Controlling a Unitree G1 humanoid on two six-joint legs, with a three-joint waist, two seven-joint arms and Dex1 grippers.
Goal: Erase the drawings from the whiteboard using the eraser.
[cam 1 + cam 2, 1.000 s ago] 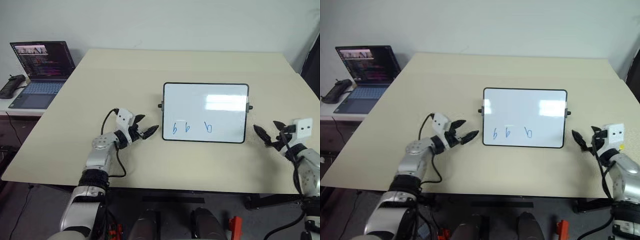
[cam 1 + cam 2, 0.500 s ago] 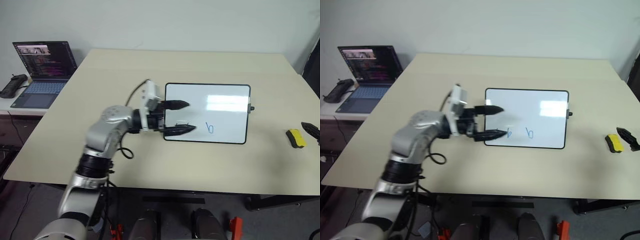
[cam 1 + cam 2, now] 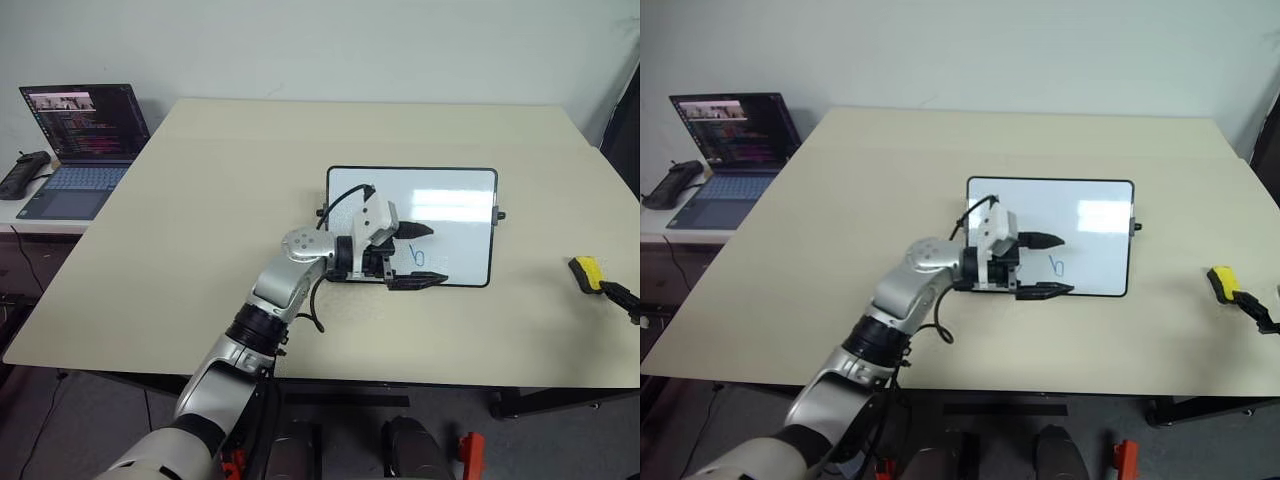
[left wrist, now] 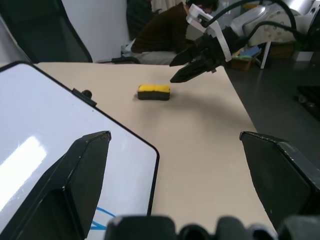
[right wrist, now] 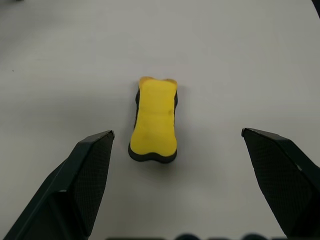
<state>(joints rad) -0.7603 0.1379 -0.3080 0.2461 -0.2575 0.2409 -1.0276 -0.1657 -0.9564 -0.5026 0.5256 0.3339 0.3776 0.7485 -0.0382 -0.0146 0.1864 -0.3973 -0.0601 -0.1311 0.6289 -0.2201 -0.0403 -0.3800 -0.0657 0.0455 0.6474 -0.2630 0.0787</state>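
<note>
My right gripper's fingers are still short of the yellow eraser (image 3: 586,272) (image 5: 154,120), so closing now would miss. My right gripper should move about 5 cm toward the eraser and about 2 cm down first, then close on it.
The whiteboard (image 3: 455,190) lies flat on the beige table, right of centre. My left gripper (image 3: 438,255) hovers level over the board's near left part, open and holding nothing. One blue drawing (image 3: 418,256) shows between its fingers; any others are hidden behind the arm. The yellow eraser (image 3: 586,272) lies loose on the table, right of the board. My right gripper (image 5: 177,132) is open just short of the eraser (image 5: 154,120), apart from it. In the left wrist view the eraser (image 4: 154,91) sits beyond the board's corner, with the right gripper (image 4: 171,73) hovering past it.
An open laptop (image 3: 80,140) and a black handheld device (image 3: 22,172) sit on a side desk at the far left. The table's right edge runs close to the eraser. A seated person (image 4: 165,30) and chairs show beyond the table in the left wrist view.
My left arm swung right from beside the board to over its near part, covering two drawings. The right gripper drew back to the right, and the eraser now lies uncovered on the table.
</note>
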